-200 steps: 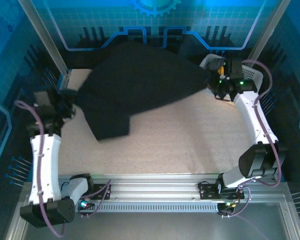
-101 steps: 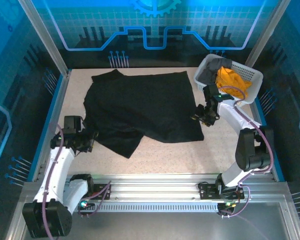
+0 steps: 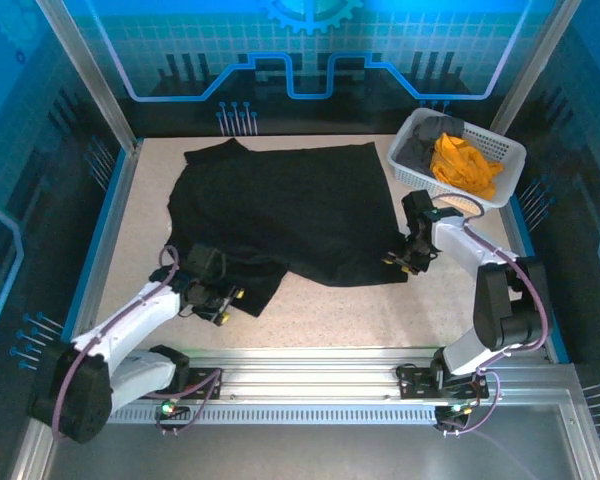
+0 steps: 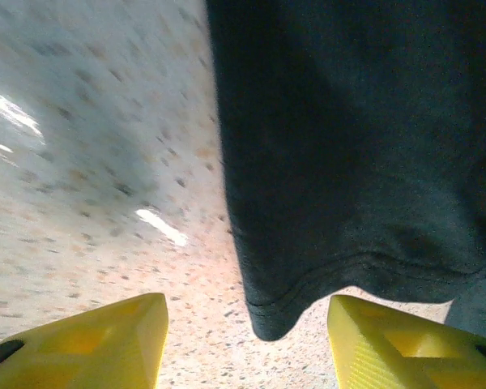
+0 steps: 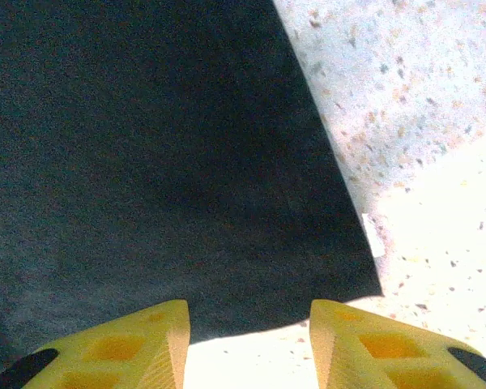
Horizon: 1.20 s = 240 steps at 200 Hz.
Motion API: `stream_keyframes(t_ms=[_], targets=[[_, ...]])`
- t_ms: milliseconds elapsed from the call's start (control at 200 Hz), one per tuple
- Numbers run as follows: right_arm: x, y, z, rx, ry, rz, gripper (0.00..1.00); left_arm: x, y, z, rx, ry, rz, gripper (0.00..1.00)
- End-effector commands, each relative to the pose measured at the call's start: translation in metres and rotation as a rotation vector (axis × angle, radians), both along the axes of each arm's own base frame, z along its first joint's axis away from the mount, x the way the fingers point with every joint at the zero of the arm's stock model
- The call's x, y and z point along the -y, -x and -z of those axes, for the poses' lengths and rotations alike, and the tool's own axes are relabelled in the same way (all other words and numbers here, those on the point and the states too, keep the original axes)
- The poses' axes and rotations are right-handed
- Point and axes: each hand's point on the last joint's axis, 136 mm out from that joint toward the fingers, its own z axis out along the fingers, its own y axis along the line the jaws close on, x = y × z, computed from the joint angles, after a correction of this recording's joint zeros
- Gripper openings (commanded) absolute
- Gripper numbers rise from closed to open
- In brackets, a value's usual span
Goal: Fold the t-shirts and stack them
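Note:
I need to fold the t-shirt's near side over its body, so next I should grab the black t-shirt's flap by its hemmed corner (image 3: 255,312) (image 4: 270,317) with my left gripper.
The large black t-shirt (image 3: 290,215) lies spread on the table, with a flap hanging toward the near edge on its left. My left gripper (image 3: 229,296) stands open at that flap. In the left wrist view a hemmed corner of the black t-shirt (image 4: 340,162) points down between the yellow fingers (image 4: 105,340) without touching them. My right gripper (image 3: 396,263) is open at the shirt's near right corner. Ahead of its fingertips (image 5: 364,344) the black t-shirt (image 5: 162,162) lies flat. An orange-yellow t-shirt (image 3: 466,165) and a dark grey t-shirt (image 3: 426,137) sit bunched in the basket.
The white lattice basket (image 3: 417,180) stands at the far right corner, just behind the right arm. Speckled tabletop (image 3: 330,310) shows between the shirt and the metal rail at the near edge. Blue walls enclose the table on three sides.
The black t-shirt, lifted and stretched between both grippers a second ago, now lies flat and released. The left gripper has moved in to the near left flap, the right one to the near right corner.

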Motion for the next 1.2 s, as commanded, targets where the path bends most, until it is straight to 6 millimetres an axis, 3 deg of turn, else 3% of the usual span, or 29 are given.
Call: stream_keyframes(t_ms=[0,170,275,330,350,480,670,760,970,1195], targets=[[0.005,0.01,-0.004,0.007,-0.015,0.004,0.45,0.019,-0.008,0.015,-0.015,0.026,-0.026,0.55],[0.015,0.018,-0.004,0.002,-0.014,0.028,0.45,0.021,-0.024,0.033,-0.003,-0.016,-0.037,0.44],[0.022,0.024,-0.001,-0.008,-0.014,0.054,0.45,0.021,-0.036,0.036,0.017,-0.041,-0.035,0.21],[0.027,0.023,-0.002,0.002,-0.022,0.078,0.45,0.015,-0.034,0.037,0.007,-0.079,-0.027,0.05],[0.03,0.031,0.005,-0.023,-0.024,0.093,0.45,0.012,-0.032,0.036,0.004,-0.095,-0.024,0.0],[0.041,0.033,0.009,-0.034,-0.043,0.148,0.45,-0.011,-0.008,0.021,-0.002,-0.164,-0.01,0.0],[0.047,0.038,0.015,-0.056,-0.058,0.197,0.44,-0.056,0.058,-0.008,-0.042,-0.235,-0.01,0.0],[0.042,0.042,0.02,-0.076,-0.087,0.215,0.41,-0.068,0.078,-0.015,-0.017,-0.226,-0.055,0.0],[0.034,0.054,0.031,-0.111,-0.135,0.255,0.35,-0.088,0.094,-0.031,0.016,-0.27,-0.138,0.0],[0.031,0.053,0.034,-0.115,-0.145,0.26,0.35,-0.119,0.107,-0.067,0.022,-0.417,-0.181,0.0]])
